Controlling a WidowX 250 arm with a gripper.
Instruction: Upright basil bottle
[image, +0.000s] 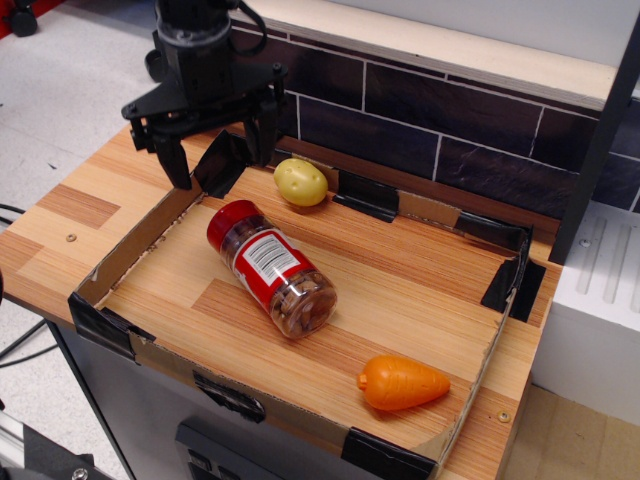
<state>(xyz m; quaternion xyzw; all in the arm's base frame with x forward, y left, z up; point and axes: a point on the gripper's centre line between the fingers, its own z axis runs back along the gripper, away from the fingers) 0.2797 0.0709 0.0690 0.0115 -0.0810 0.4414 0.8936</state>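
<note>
My gripper is going to grab the basil bottle by its red cap (233, 222) next, to stand it upright on the bottle's clear base (309, 312).
The basil bottle (270, 268) lies on its side in the middle of the cardboard tray (130, 250). It is a clear jar with a red cap pointing to the far left, a red-and-white barcode label and brownish contents. My black gripper (222, 155) hangs open and empty above the tray's far left corner. One finger is outside the left wall and the other is over the tray. It is above and to the far left of the bottle's cap and does not touch it.
A yellow potato-shaped toy (301, 182) sits at the tray's back, right of the gripper. An orange carrot-shaped toy (402, 383) lies near the front right. A dark brick-pattern back wall (450, 130) with a shelf stands behind. The tray has low cardboard walls with black tape.
</note>
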